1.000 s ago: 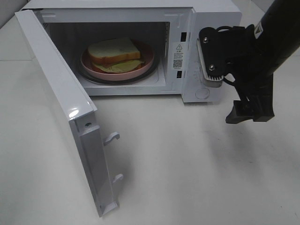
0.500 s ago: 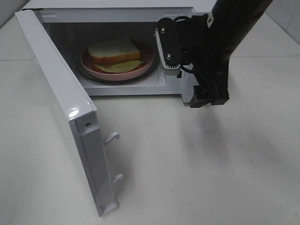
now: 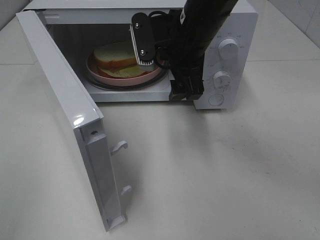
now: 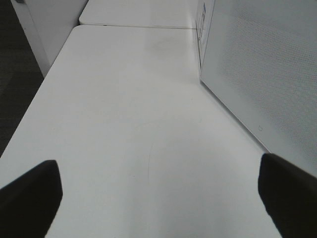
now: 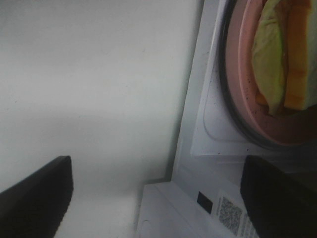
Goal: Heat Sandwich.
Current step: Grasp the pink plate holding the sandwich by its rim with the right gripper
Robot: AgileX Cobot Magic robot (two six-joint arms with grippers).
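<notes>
My right gripper should next hold the pink plate by its rim (image 3: 144, 78) and bring the sandwich (image 3: 112, 54) out of the microwave.
The sandwich (image 3: 112, 54), white bread over pale green lettuce, lies on a round pink plate (image 3: 115, 80) on the turntable inside the open microwave (image 3: 235, 25). My right gripper (image 3: 162, 65) hangs open at the right half of the oven's mouth, turned on its side, one white-padded finger (image 3: 141, 37) in front of the sandwich. In the right wrist view the sandwich (image 5: 282, 54) and plate (image 5: 245, 64) lie just beyond the open right gripper (image 5: 158, 198), with nothing between the fingers. The left gripper (image 4: 158, 208) is open over bare table, beside the door's outer face (image 4: 262, 64).
The microwave door (image 3: 60, 90) stands swung wide to the left, its latch hooks (image 3: 120, 146) pointing out over the white table (image 3: 215, 175). Two knobs (image 3: 228, 49) and a round button (image 3: 216, 99) sit on the control panel at right.
The right arm has swung left, from in front of the control panel to the oven's open mouth, closer to the sandwich. Its jaws stay open. Door and sandwich are unmoved.
</notes>
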